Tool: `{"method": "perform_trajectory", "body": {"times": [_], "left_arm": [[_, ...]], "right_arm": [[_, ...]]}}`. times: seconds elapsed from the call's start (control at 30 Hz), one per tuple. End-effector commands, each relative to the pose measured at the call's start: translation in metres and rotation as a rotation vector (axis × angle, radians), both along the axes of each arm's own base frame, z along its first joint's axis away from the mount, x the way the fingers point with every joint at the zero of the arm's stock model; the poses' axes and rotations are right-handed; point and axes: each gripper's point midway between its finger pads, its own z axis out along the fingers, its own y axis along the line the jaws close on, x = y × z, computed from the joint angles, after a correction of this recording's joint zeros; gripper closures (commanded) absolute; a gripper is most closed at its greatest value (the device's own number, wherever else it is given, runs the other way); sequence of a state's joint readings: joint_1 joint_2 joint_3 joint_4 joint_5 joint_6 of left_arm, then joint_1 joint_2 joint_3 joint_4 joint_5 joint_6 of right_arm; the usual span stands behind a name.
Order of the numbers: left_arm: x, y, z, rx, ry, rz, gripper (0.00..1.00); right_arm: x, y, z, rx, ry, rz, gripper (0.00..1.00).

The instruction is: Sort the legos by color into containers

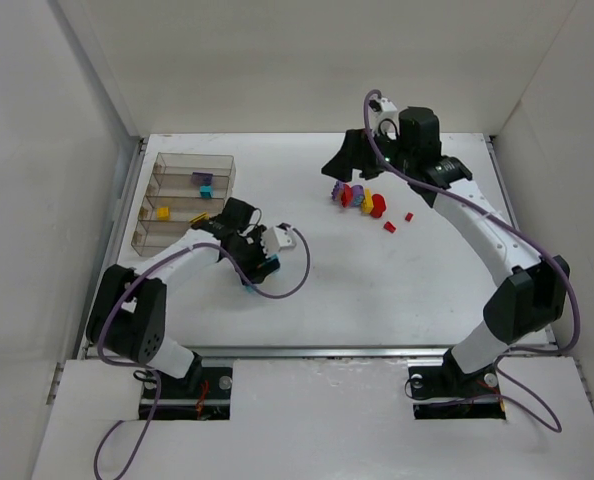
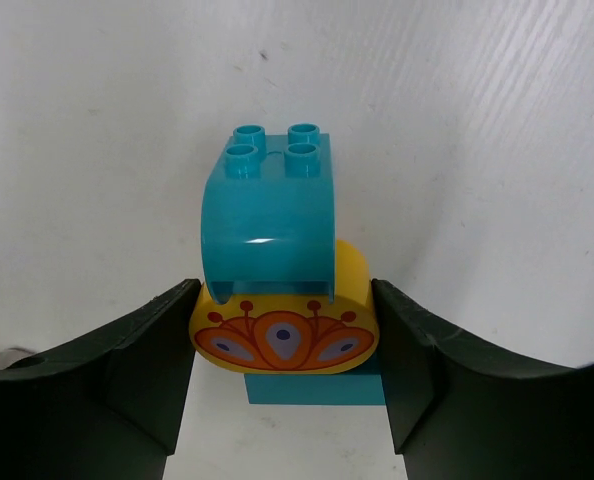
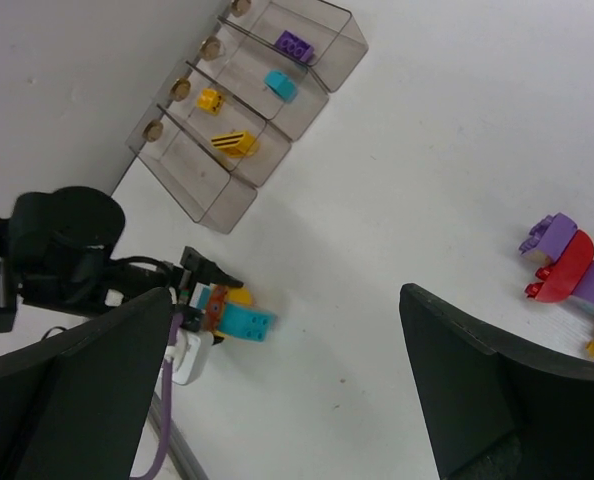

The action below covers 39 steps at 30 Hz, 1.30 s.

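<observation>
The curved cyan brick needs to come apart from the yellow brick for sorting. My right gripper should next grab only the cyan brick by its sides.
My left gripper (image 1: pixel 249 278) is shut on a lego cluster (image 2: pixel 277 300) low over the table: a curved cyan brick (image 2: pixel 267 215) snapped to a yellow brick with an orange pattern (image 2: pixel 285 338). Both fingers press the yellow brick's sides. The cluster also shows in the right wrist view (image 3: pixel 239 318). My right gripper (image 1: pixel 345 165) is open and empty, up above a purple, red and yellow lego cluster (image 1: pixel 362 197). The clear four-compartment tray (image 1: pixel 147 238) stands at the far left. It holds a purple brick (image 3: pixel 295 47), a cyan brick (image 3: pixel 280 84) and two yellow bricks (image 3: pixel 222 125), each colour in its own compartment.
Two small red bricks (image 1: pixel 409 215) (image 1: pixel 389 227) lie right of the cluster under my right gripper. The purple and red end of that cluster shows in the right wrist view (image 3: pixel 567 268). White walls enclose the table on the left, back and right.
</observation>
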State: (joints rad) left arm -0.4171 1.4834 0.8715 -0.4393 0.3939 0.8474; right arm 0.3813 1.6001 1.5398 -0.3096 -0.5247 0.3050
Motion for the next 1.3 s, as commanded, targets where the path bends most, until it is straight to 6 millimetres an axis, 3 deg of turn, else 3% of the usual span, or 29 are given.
{"method": "perform_trajectory", "body": {"times": [0.0, 0.07, 0.1, 0.17, 0.2, 0.23, 0.3, 0.33, 0.37, 0.5, 0.63, 0.73, 0.77, 0.87, 0.9, 1.1, 1.2, 1.27], "left_arm": [[0.027, -0.021, 0.062, -0.118, -0.114, 0.015, 1.0], [0.037, -0.031, 0.095, -0.181, -0.178, 0.017, 1.0], [0.043, -0.041, 0.119, -0.236, -0.218, -0.006, 1.0], [0.04, -0.051, 0.151, -0.314, -0.277, -0.059, 1.0], [0.034, -0.055, 0.16, -0.341, -0.271, -0.091, 1.0], [0.027, -0.069, 0.183, -0.423, -0.272, -0.159, 1.0], [0.012, -0.08, 0.207, -0.502, -0.246, -0.233, 1.0], [0.001, -0.083, 0.208, -0.527, -0.185, -0.26, 1.0], [-0.01, -0.093, 0.226, -0.601, -0.158, -0.315, 1.0], [-0.022, -0.1, 0.237, -0.673, -0.091, -0.337, 1.0], [-0.013, -0.101, 0.25, -0.689, -0.11, -0.315, 1.0], [-0.009, -0.105, 0.265, -0.714, -0.131, -0.314, 1.0], [-0.007, -0.103, 0.267, -0.724, -0.127, -0.304, 1.0], [-0.003, -0.1, 0.278, -0.745, -0.137, -0.285, 1.0], [-0.003, -0.1, 0.278, -0.745, -0.137, -0.285, 1.0], [-0.008, -0.101, 0.283, -0.763, -0.123, -0.289, 1.0], [-0.008, -0.098, 0.286, -0.765, -0.135, -0.283, 1.0], [-0.008, -0.098, 0.286, -0.765, -0.135, -0.283, 1.0]], "right_arm": [[0.004, -0.003, 0.026, -0.018, -0.08, -0.029, 0.0], [0.002, -0.01, 0.032, -0.03, -0.107, -0.057, 0.0], [-0.001, -0.014, 0.046, -0.037, -0.169, -0.058, 0.0], [-0.011, -0.013, 0.05, -0.04, -0.209, -0.013, 0.0], [-0.016, -0.012, 0.055, -0.039, -0.234, 0.016, 0.0], [-0.021, -0.01, 0.058, -0.048, -0.278, 0.061, 0.0], [-0.043, 0.002, 0.069, -0.015, -0.322, 0.206, 0.0], [-0.05, 0.005, 0.07, -0.013, -0.343, 0.256, 0.0], [-0.063, 0.011, 0.072, 0.014, -0.348, 0.339, 0.0], [-0.094, 0.022, 0.086, 0.067, -0.412, 0.489, 0.03], [-0.12, 0.039, 0.091, 0.097, -0.427, 0.602, 0.08], [-0.13, 0.054, 0.077, 0.075, -0.407, 0.656, 0.08], [-0.133, 0.058, 0.081, 0.073, -0.418, 0.67, 0.07], [-0.138, 0.07, 0.069, 0.036, -0.393, 0.706, 0.06], [-0.137, 0.074, 0.056, -0.01, -0.373, 0.694, 0.05], [-0.125, 0.082, 0.041, -0.085, -0.37, 0.643, 0.07], [-0.123, 0.082, 0.04, -0.091, -0.371, 0.633, 0.19], [-0.123, 0.082, 0.04, -0.091, -0.371, 0.633, 0.34]]}}
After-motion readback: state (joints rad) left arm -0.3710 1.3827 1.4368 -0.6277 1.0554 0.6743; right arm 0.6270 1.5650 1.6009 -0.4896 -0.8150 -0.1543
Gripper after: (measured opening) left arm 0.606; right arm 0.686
